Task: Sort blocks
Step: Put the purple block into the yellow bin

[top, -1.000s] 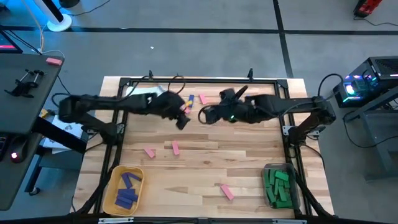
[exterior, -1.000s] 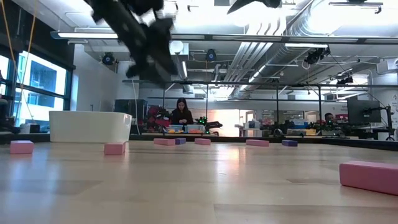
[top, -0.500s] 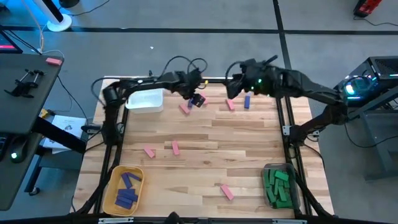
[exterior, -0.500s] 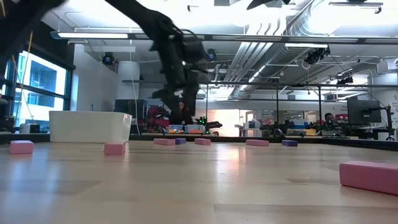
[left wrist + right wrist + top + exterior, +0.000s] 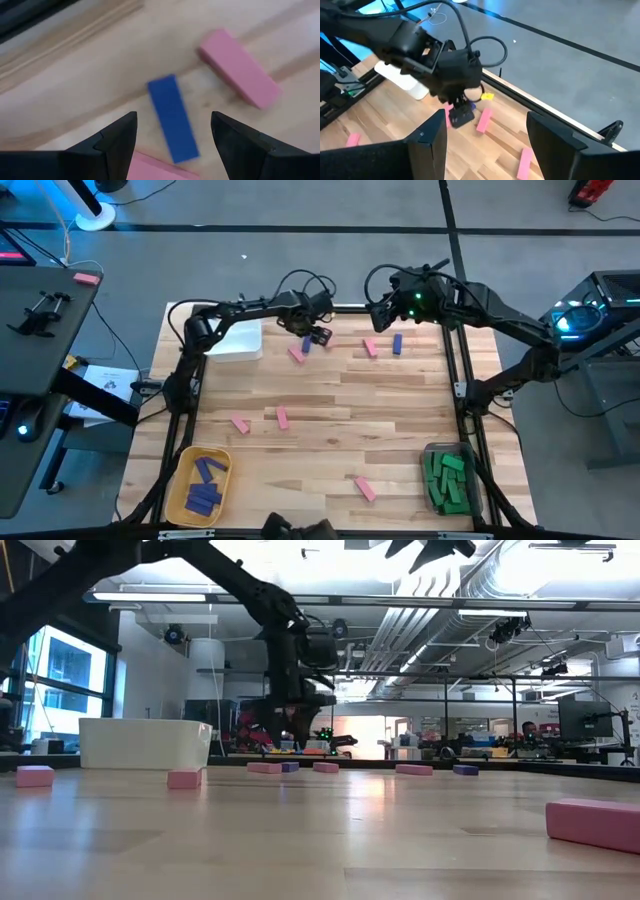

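My left gripper should grab the blue block by its long sides next, to sort blue into the yellow bin [image 5: 198,488].
Pink and blue blocks lie flat on the wooden table. My left gripper [image 5: 318,337] hangs open near the far edge, pointing down over a blue block [image 5: 172,117]. Its fingers stand on either side of the block without touching it. One pink block [image 5: 239,75] lies beside the blue one, another [image 5: 150,170] just below it in the picture. My right gripper [image 5: 379,314] is open and held high over the far edge, near a pink block [image 5: 370,347] and a blue block [image 5: 397,343]. In the right wrist view my right gripper [image 5: 485,150] faces the left arm.
A white bin [image 5: 237,340] stands at the far left. A yellow bin [image 5: 178,480] holds blue blocks at the near left, and a clear bin [image 5: 428,455] holds green ones at the near right. Pink blocks [image 5: 240,423], [image 5: 283,418], [image 5: 365,488] lie mid-table.
My left gripper has swung toward the far edge and a little right, come down and tipped to point down over the blue block. My right gripper has drawn back toward the far right and risen. Both have stayed open. No block has moved.
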`<state>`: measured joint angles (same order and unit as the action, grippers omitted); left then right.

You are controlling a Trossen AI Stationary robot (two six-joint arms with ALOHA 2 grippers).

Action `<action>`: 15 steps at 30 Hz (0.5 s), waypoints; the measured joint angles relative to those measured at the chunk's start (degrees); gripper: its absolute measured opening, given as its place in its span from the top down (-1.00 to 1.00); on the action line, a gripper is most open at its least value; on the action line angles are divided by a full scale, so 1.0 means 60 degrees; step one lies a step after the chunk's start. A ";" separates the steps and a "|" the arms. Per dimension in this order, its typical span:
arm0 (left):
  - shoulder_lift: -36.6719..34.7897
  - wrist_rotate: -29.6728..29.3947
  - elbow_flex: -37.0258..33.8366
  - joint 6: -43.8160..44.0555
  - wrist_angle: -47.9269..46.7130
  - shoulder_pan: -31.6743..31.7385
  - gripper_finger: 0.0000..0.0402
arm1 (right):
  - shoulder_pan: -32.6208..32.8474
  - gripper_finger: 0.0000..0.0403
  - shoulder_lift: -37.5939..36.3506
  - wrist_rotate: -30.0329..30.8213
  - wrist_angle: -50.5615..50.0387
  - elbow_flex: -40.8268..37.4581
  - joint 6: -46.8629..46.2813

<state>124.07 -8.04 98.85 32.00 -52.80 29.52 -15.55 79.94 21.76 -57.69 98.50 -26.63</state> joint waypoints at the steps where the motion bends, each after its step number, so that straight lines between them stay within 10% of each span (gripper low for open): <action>1: 0.0000 0.0011 -0.0043 0.0088 0.0014 0.0066 -0.20 | 0.0003 -0.02 0.0000 0.0000 0.0000 0.0000 0.0011; 15: 0.0128 0.0576 -0.0603 0.0380 0.0849 0.0432 -0.20 | -0.0037 -0.02 0.0000 -0.0029 0.0015 0.0000 -0.0054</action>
<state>124.84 -4.58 95.23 34.28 -47.70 32.11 -15.77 79.94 21.58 -57.60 98.50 -26.96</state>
